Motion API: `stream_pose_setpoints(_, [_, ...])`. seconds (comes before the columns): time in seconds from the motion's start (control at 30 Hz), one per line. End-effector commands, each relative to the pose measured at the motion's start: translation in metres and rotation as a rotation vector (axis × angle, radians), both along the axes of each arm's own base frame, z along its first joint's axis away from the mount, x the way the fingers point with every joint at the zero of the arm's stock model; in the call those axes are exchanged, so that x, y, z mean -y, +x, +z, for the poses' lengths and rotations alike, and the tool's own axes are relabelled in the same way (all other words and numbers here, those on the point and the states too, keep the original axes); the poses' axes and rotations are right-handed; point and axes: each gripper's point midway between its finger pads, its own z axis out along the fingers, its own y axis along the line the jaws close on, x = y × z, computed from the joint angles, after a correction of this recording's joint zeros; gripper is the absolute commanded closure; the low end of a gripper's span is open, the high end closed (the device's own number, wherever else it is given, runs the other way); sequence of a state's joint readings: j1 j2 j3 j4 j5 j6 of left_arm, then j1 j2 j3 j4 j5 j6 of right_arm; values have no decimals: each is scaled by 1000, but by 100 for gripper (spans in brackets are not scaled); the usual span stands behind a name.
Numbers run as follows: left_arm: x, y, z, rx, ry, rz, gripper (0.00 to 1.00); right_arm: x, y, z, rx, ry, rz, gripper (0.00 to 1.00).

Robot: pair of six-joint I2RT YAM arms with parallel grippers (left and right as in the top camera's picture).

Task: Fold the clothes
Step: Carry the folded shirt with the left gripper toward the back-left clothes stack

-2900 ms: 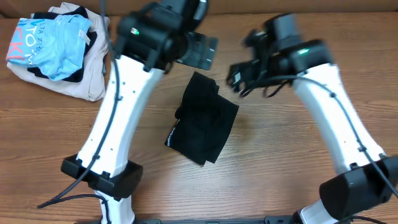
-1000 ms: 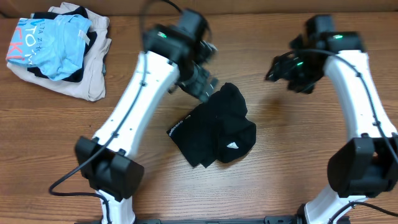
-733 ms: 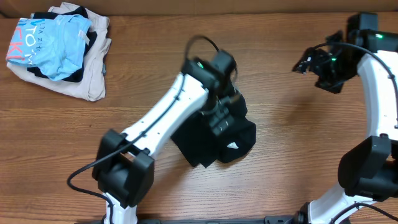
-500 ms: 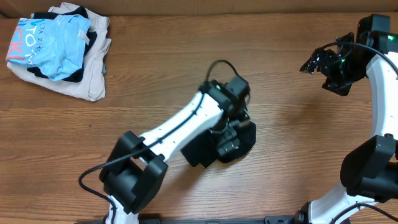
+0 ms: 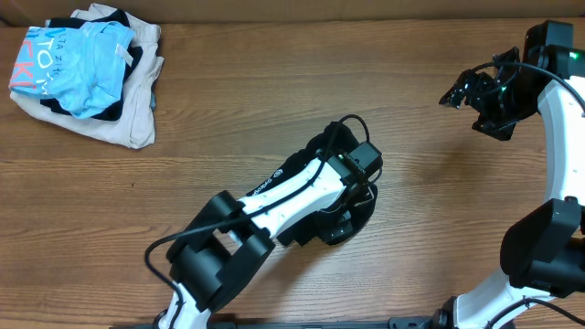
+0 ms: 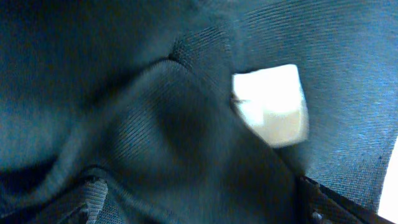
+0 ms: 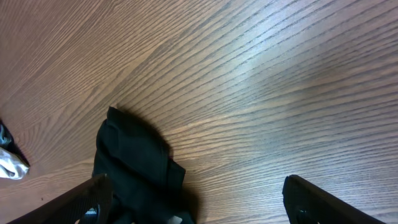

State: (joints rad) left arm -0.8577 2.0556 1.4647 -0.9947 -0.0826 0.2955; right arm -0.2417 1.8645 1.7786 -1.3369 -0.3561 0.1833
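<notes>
The left gripper needs to lay the black garment (image 5: 352, 219) onto the pile, so it should next grab the garment by the bunched fabric beside its white tag.
The black garment (image 5: 352, 219) lies bunched in the middle of the table, mostly under my left arm. My left gripper (image 5: 356, 194) is down on it. In the left wrist view black fabric (image 6: 155, 124) fills the frame, with its white tag (image 6: 270, 106) at upper right. The left gripper (image 6: 202, 211) has its fingers wide apart at the bottom corners, with fabric lying between them. My right gripper (image 5: 466, 91) is raised at the far right, open and empty. In the right wrist view the gripper (image 7: 199, 205) is high above the wood, with the garment (image 7: 137, 168) below at left.
A pile at the far left corner holds a light-blue printed garment (image 5: 87, 55) on a beige cloth (image 5: 128, 119). The table top (image 5: 439, 210) is brown wood.
My left arm swung from behind the garment to lie over it, and its gripper went down onto the fabric. The garment shifted right and bunched up. My right arm pulled away to the far right.
</notes>
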Motion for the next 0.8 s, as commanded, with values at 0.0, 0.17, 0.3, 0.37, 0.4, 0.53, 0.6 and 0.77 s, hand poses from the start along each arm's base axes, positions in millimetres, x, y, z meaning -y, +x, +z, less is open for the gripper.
stream_pose_setpoints(0.0, [-29,16,-28,50,144,44,2,-1,2,17,48,-4,5,9])
stream_pose_setpoints(0.17, [-68,46,-45,186,291,238,0,0,2,16,47,-8,4,8])
stream_pose_setpoints(0.3, [-91,57,-51,181,301,392,0,0,2,16,49,-10,8,7])
stream_pose_setpoints(0.37, [-100,63,-51,187,298,456,4,0,2,16,49,-10,8,7])
stream_pose_setpoints(0.4, [-104,66,-52,190,294,481,9,0,2,16,50,-10,8,7])
stream_pose_setpoints(0.53, [-111,75,-52,199,281,522,51,0,3,17,53,-11,8,7])
stream_pose_setpoints(0.6, [-114,79,-52,205,278,532,72,0,3,17,53,-11,8,7])
stream_pose_setpoints(0.77, [-122,91,-48,254,277,595,96,1,4,17,57,-12,8,7])
